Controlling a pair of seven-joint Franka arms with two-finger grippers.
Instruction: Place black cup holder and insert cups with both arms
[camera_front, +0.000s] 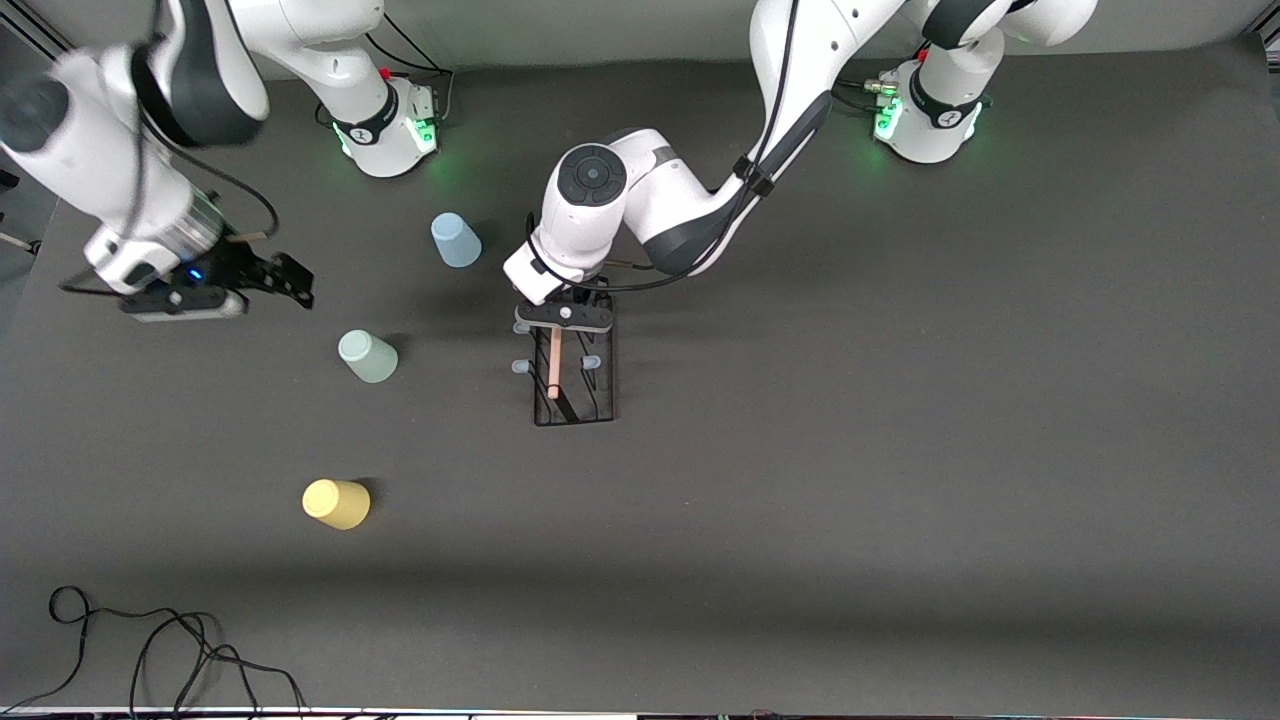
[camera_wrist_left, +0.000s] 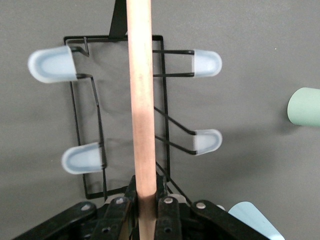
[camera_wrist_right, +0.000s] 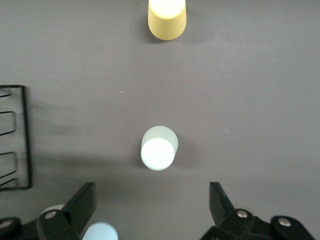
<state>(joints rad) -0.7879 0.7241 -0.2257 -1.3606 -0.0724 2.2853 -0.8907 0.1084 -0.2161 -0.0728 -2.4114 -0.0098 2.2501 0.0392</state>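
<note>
The right gripper grabs the pale green cup by its closed base end (camera_front: 356, 348) next, to insert it in the black cup holder (camera_front: 575, 385).
The black cup holder (camera_front: 575, 385) stands upright at the middle of the table, its light wooden rod (camera_front: 554, 362) along the top. My left gripper (camera_front: 563, 318) is shut on the end of the rod (camera_wrist_left: 141, 100) farther from the front camera, above the pale blue pegs (camera_wrist_left: 52, 64). The light blue cup (camera_front: 455, 240), pale green cup (camera_front: 367, 356) and yellow cup (camera_front: 336, 503) stand upside down toward the right arm's end. My right gripper (camera_front: 295, 280) is open and empty in the air; its wrist view shows it (camera_wrist_right: 151, 196) over bare table beside the green cup (camera_wrist_right: 159, 148), with the yellow cup (camera_wrist_right: 167, 17) and the blue cup (camera_wrist_right: 100, 232) at the edges.
A black cable (camera_front: 150, 650) lies coiled at the table's front edge near the right arm's end. The dark grey table (camera_front: 900, 450) stretches bare toward the left arm's end. The holder's base (camera_wrist_right: 22, 137) shows in the right wrist view.
</note>
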